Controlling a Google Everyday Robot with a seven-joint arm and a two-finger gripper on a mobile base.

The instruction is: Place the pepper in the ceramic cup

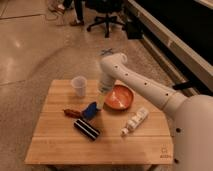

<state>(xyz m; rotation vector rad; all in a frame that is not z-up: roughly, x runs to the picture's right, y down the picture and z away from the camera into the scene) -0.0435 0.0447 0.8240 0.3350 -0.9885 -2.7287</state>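
The robot has to place the pepper in the ceramic cup, so its gripper will next grab the pepper by its end beside the blue sponge (90, 110).
The pepper (71, 113), small and dark red, lies on the wooden table (60, 145) left of centre. Just to its right is a blue sponge (90, 110). The ceramic cup (78, 85), plain and white, stands upright near the table's back edge, behind the pepper. My gripper (100, 103) points down from the white arm, between the sponge and the orange-red bowl (119, 97). It hangs well above the table, to the right of the pepper. It is open and holds nothing.
A black striped block (86, 129) lies in front of the pepper and sponge. A slim white bottle (135, 120) lies on its side at the right. My white arm (145, 87) reaches in from the right over the bowl. An office chair stands on the floor beyond.
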